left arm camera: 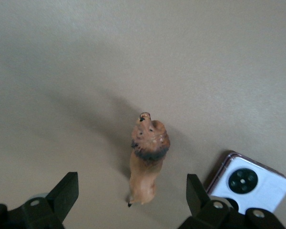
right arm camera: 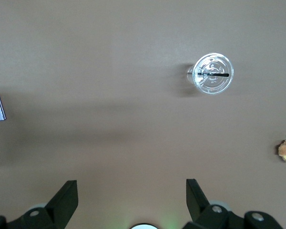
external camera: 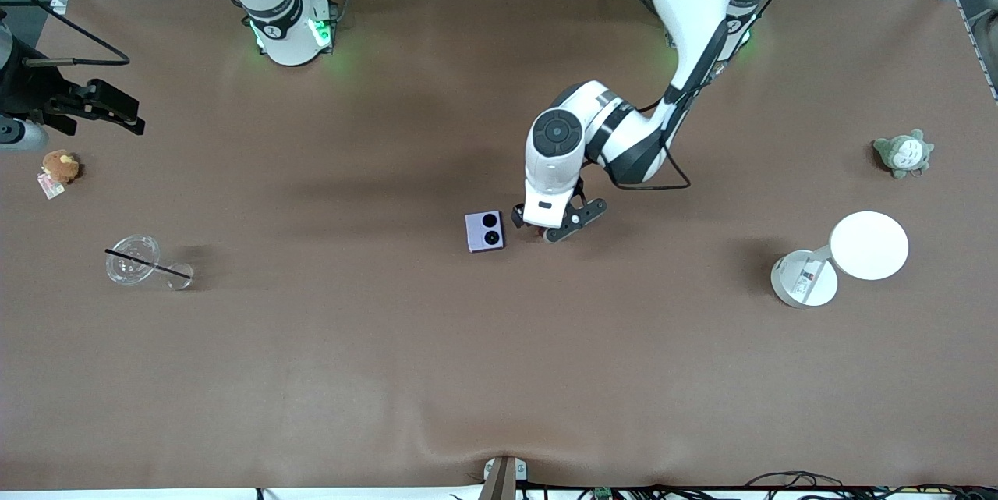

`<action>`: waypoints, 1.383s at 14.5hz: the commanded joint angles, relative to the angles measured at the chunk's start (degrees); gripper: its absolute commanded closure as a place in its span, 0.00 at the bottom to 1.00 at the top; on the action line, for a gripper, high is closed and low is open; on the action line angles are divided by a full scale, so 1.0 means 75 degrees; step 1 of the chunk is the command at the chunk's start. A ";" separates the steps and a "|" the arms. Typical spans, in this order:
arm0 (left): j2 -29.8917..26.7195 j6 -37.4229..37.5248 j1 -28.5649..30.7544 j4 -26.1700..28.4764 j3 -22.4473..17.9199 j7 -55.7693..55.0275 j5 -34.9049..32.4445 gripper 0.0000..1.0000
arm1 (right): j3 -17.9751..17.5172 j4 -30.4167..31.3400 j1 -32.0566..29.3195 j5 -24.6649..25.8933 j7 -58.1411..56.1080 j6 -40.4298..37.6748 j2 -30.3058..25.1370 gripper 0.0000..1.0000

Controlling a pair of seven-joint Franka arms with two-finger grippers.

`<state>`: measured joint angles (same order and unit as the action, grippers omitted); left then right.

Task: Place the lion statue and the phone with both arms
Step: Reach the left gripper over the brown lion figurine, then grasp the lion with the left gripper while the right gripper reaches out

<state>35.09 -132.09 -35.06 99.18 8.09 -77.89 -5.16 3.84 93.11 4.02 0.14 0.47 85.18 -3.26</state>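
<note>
My left gripper should next place the lion statue, so it should grab the statue by its body just below the dark mane (left arm camera: 144, 179).
The lion statue (left arm camera: 148, 164), a tiny orange-brown figurine with a darker mane, stands on the brown table mid-table. My left gripper (left arm camera: 132, 186) is open and low over it, one finger on each side and neither touching it. In the front view the left gripper (external camera: 546, 228) hides most of the statue. The pale lavender phone (external camera: 484, 231) lies flat beside the statue, toward the right arm's end, and also shows in the left wrist view (left arm camera: 250, 183). My right gripper (external camera: 129, 116) is open and empty, up in the air at the right arm's end of the table; it also shows in its own wrist view (right arm camera: 132, 188).
A clear cup with a black straw (external camera: 132, 260) and a brown plush with a tag (external camera: 61, 166) lie at the right arm's end. A grey-green plush (external camera: 903, 153) and a white object with two round discs (external camera: 869, 245) are at the left arm's end.
</note>
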 commanded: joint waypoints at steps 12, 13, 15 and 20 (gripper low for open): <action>0.0302 -0.0436 -0.0013 -0.0157 -0.0106 -0.0128 -0.0436 1.00 | 0.0027 -0.0193 0.0097 0.0110 0.0066 -0.0107 0.0200 0.00; 0.0198 -0.0389 0.0057 -0.0181 -0.0117 0.0222 -0.0635 1.00 | 0.0027 -0.0146 0.0062 0.0110 0.0066 -0.0107 0.0328 0.00; 0.0080 0.0077 0.0291 -0.0309 -0.0141 0.0820 -0.0730 1.00 | 0.0027 -0.0122 0.0015 0.0087 0.0090 -0.0305 0.0784 0.00; -0.0470 0.1229 0.1052 -0.0626 -0.0129 0.2800 -0.0812 1.00 | -0.0008 -0.0146 0.1265 -0.0031 0.0744 -0.0110 0.1535 0.00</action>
<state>34.21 -125.15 -29.25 94.11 6.78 -61.43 -9.99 3.60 93.26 8.45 -0.10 2.35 83.12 6.61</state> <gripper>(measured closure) 0.652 0.000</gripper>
